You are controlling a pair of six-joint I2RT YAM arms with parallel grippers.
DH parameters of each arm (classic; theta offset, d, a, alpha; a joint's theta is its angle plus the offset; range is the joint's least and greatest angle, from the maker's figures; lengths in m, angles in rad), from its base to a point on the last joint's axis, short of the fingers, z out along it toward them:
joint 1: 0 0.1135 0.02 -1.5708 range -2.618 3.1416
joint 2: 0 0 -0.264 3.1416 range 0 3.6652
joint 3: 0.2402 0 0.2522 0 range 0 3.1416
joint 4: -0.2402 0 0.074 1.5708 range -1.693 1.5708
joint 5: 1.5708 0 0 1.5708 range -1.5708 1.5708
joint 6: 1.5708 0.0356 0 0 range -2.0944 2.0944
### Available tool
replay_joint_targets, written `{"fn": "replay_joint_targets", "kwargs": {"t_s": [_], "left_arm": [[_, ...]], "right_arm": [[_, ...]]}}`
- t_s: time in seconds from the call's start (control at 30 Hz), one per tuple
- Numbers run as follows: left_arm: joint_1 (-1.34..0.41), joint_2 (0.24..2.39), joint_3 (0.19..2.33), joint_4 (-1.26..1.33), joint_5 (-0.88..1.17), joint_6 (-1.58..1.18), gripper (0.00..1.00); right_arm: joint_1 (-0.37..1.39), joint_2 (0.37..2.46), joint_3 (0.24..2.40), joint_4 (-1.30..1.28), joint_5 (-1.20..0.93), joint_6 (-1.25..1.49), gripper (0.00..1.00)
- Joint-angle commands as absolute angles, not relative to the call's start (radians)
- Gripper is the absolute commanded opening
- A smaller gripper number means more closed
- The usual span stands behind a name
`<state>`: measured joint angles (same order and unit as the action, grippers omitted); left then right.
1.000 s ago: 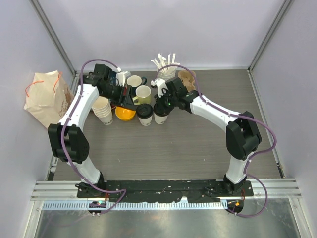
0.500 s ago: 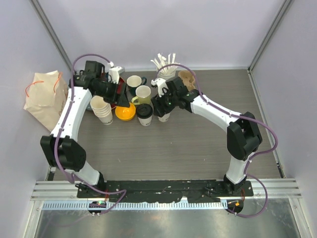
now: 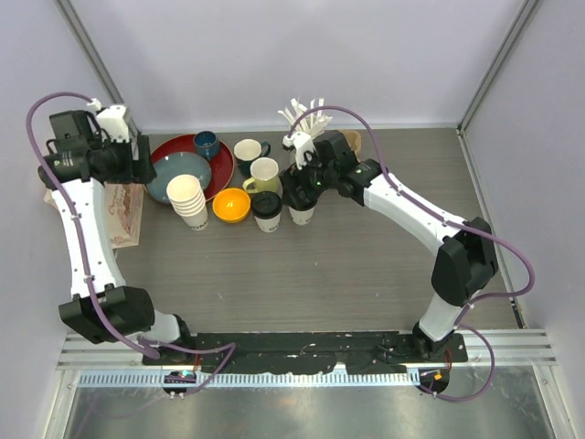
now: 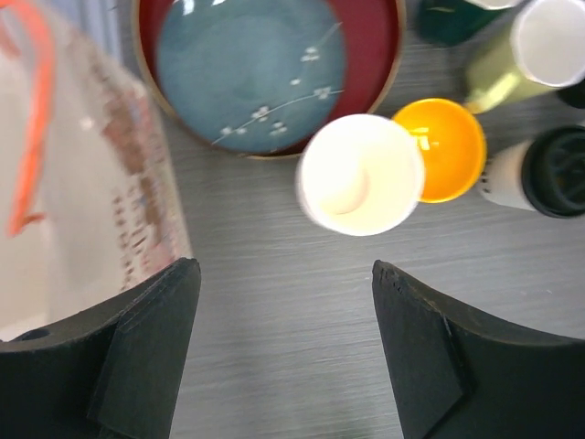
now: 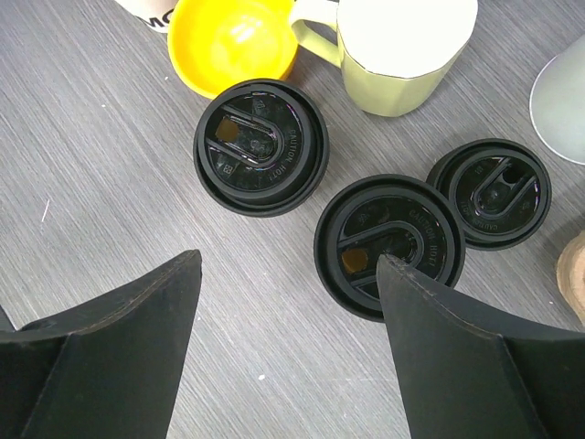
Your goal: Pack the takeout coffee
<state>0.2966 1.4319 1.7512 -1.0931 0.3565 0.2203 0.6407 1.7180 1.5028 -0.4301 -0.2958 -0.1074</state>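
The paper bag needs to be moved to the free space on the right of the table for the coffee, so my left gripper should grab it next by the rim of its printed side.
Two takeout coffee cups with black lids stand side by side mid-table, one to the left of the other. My right gripper hovers open just above them. One finger overlaps the right cup's lid in the wrist view, and nothing is held. A third, smaller black lid lies beside them. My left gripper is raised at the far left, open and empty, over bare table next to the paper bag.
A stack of lidless white cups and an orange bowl sit left of the coffees. Behind are a red tray with a blue plate, a dark blue mug, a dark green mug with a cream inside, a pale yellow mug and a holder of white spoons.
The left arm swung up and left, away from the tray to beside the bag, its jaws widening. The right gripper opened off the right-hand cup and rose slightly.
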Motion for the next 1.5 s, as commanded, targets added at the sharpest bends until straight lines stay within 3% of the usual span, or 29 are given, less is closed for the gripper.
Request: {"fn": "replay_joint_targets", "kwargs": {"t_s": [0.0,0.37,0.6,0.63,0.83,0.87,0.93,1.47], "left_arm": [[0.373,1.425,1.801,-1.114,0.23,0.278,0.8],[0.451,1.541,1.838,-1.023,0.048,0.313,0.8],[0.485,1.673,1.921,-1.04,0.082,0.348,0.77],[0.488,1.684,1.924,-1.051,0.103,0.354,0.75],[0.525,1.744,1.964,-1.17,0.216,0.368,0.39],[0.528,1.735,1.957,-1.17,0.212,0.371,0.23],[0.529,1.701,1.942,-1.16,0.189,0.377,0.02],[0.46,1.362,1.965,-0.973,0.157,0.417,0.0]], "right_arm": [[0.647,1.64,1.52,-0.422,-0.314,-0.132,0.83],[0.647,1.605,1.487,-0.465,-0.298,-0.149,0.83],[0.646,1.582,1.454,-0.466,-0.282,-0.144,0.83],[0.647,1.582,1.451,-0.466,-0.282,-0.144,0.83],[0.646,1.548,1.427,-0.466,-0.272,-0.138,0.83],[0.646,1.542,1.424,-0.465,-0.27,-0.138,0.83],[0.646,1.525,1.414,-0.466,-0.264,-0.137,0.83],[0.647,1.447,1.356,-0.431,-0.229,-0.077,0.83]]}}
